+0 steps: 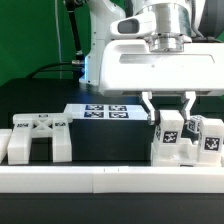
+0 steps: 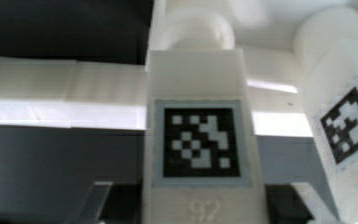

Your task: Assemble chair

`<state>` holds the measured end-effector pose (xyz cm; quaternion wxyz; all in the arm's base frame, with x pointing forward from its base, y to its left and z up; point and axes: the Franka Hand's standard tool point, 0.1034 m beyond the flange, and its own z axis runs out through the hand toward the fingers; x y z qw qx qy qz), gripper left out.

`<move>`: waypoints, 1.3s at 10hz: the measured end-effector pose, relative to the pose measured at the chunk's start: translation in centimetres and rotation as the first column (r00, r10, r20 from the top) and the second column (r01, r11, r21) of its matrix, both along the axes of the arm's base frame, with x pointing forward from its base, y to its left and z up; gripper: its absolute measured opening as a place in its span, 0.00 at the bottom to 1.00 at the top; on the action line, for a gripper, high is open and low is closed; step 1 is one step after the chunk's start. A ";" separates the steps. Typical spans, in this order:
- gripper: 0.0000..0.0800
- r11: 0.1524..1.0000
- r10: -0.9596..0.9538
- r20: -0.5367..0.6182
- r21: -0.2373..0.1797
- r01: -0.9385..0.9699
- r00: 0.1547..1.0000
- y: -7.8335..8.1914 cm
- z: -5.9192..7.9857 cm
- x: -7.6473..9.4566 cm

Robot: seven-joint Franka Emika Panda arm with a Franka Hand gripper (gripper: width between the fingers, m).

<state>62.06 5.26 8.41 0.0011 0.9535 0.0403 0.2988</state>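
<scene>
The tagged post's lower end [image 1: 168, 148] sits on the white chair base in the exterior view, so it is now time for my gripper to release the tagged post.
The chair is in loose white tagged parts. An upright white post [image 1: 170, 128] with a black-and-white tag stands at the exterior view's right, against a larger white chair block [image 1: 163, 153]. My gripper [image 1: 170, 117] hangs over it, one finger on each side, shut on the post. In the wrist view the post [image 2: 202, 110] fills the middle between my fingers [image 2: 119, 203], the gripper [image 2: 202, 207] closed round its near end. A second tagged chair part [image 1: 211, 140] stands right beside the post, also seen in the wrist view [image 2: 341, 100]. Another chair piece [image 1: 37, 140], a low frame with two legs, sits at the left.
The marker board [image 1: 105, 111] lies flat on the dark table behind the parts. A long white rail [image 1: 100, 181] runs across the front edge. Green backdrop and the arm's body stand at the back.
</scene>
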 end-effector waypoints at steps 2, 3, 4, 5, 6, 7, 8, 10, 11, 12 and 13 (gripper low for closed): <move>0.36 1.000 0.001 0.032 -0.009 -0.001 0.999 -0.1 0.0 0.1; 0.36 1.000 0.008 0.035 -0.013 -0.008 0.999 -0.2 0.0 0.2; 0.36 1.000 0.017 0.036 -0.017 -0.017 0.999 -0.3 0.0 0.2; 0.36 1.000 0.016 0.028 -0.015 -0.016 0.999 -0.3 0.0 0.3; 0.36 1.000 0.015 0.011 -0.011 -0.015 1.000 -0.3 0.0 0.4; 0.37 1.000 0.016 0.008 -0.010 -0.015 1.000 -0.3 0.0 0.4; 0.43 1.000 0.017 -0.004 -0.009 -0.017 1.000 -0.3 -0.3 0.2; 0.71 1.000 0.017 -0.005 -0.009 -0.017 1.000 -0.3 -0.3 0.2; 0.78 1.000 0.017 -0.006 -0.009 -0.017 1.000 -0.3 -0.4 0.2; 0.80 1.000 0.015 -0.007 -0.012 -0.015 1.000 -0.6 -0.2 0.3; 0.80 1.000 0.014 -0.006 -0.011 -0.014 1.000 -0.7 -0.1 0.4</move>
